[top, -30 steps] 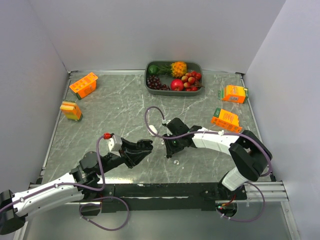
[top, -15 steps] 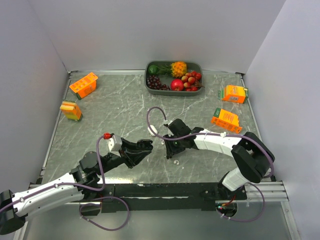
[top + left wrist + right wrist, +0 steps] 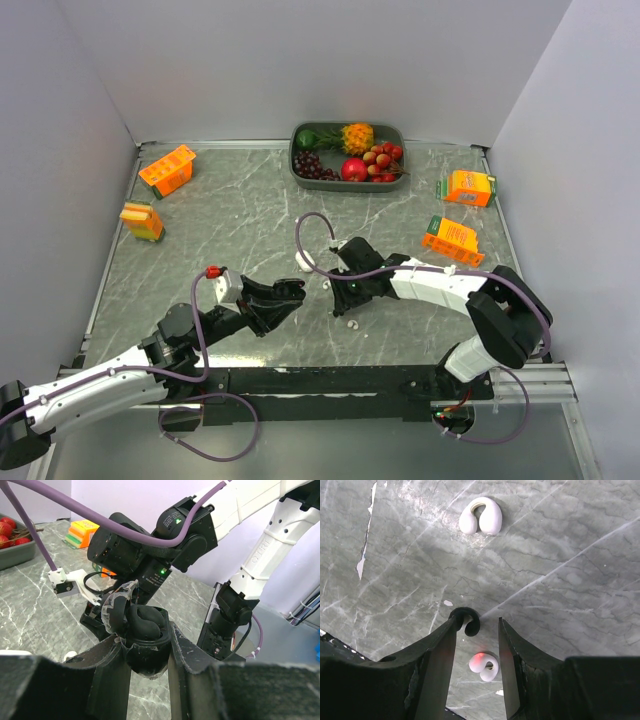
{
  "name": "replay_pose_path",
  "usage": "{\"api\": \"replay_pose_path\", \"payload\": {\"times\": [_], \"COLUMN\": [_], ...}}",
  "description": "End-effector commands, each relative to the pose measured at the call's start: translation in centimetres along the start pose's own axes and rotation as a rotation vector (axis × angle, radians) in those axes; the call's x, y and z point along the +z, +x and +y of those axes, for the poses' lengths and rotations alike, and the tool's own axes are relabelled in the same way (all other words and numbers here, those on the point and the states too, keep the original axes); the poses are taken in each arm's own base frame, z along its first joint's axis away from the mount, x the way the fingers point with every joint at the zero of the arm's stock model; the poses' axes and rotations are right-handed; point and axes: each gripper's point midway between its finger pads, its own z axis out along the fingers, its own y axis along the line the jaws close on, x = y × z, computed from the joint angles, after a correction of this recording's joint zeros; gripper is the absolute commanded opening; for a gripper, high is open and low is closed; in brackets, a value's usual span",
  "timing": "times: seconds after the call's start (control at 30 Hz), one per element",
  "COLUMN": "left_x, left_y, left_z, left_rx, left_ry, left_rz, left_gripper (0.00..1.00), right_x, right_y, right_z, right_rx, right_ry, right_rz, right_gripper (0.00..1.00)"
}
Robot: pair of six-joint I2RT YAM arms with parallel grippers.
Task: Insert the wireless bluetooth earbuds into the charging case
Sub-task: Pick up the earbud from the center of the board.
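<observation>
My right gripper should pinch the black earbud by one end, so the other end stays free to go into the charging case.
My left gripper is shut on the black charging case, held above the table with its lid open. A black earbud lies in it. In the top view the left gripper faces the right gripper. In the right wrist view my right gripper stands open just over the marble. A black earbud lies against its left fingertip. One white earbud rests between the fingers further back, red-lit. Another white earbud lies ahead.
A grey tray of fruit stands at the back. Orange cartons lie at the left and at the right. The table is walled on three sides.
The right gripper's jaws have spread a little and the arm has shifted slightly to the right. The left arm holds still with the case.
</observation>
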Motion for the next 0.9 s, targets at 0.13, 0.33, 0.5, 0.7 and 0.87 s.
{"api": "replay_pose_path", "payload": {"times": [0.13,0.33,0.5,0.7,0.87], "left_x": [0.1,0.1,0.1,0.2,0.2], "left_y": [-1.3,-1.1,-1.1,-1.0,-0.9], "left_z": [-0.4,-0.4,-0.4,-0.4,-0.4], "left_rx": [-0.011,-0.014,-0.016,-0.019,-0.017], "left_ry": [0.013,0.012,0.013,0.014,0.014], "left_rz": [-0.05,-0.046,-0.045,-0.047,-0.043], "left_gripper": [0.01,0.01,0.01,0.01,0.01], "right_x": [-1.0,-0.2,0.2,0.6,1.2], "right_y": [-1.2,-0.2,0.3,1.0,1.8], "right_z": [0.1,-0.2,-0.1,0.1,0.1], "right_rx": [0.017,0.013,0.004,-0.005,-0.01], "right_ry": [-0.015,-0.018,-0.03,-0.042,-0.04], "right_rz": [-0.042,-0.009,0.015,0.047,0.079], "right_gripper": [0.46,0.41,0.39,0.38,0.38]}}
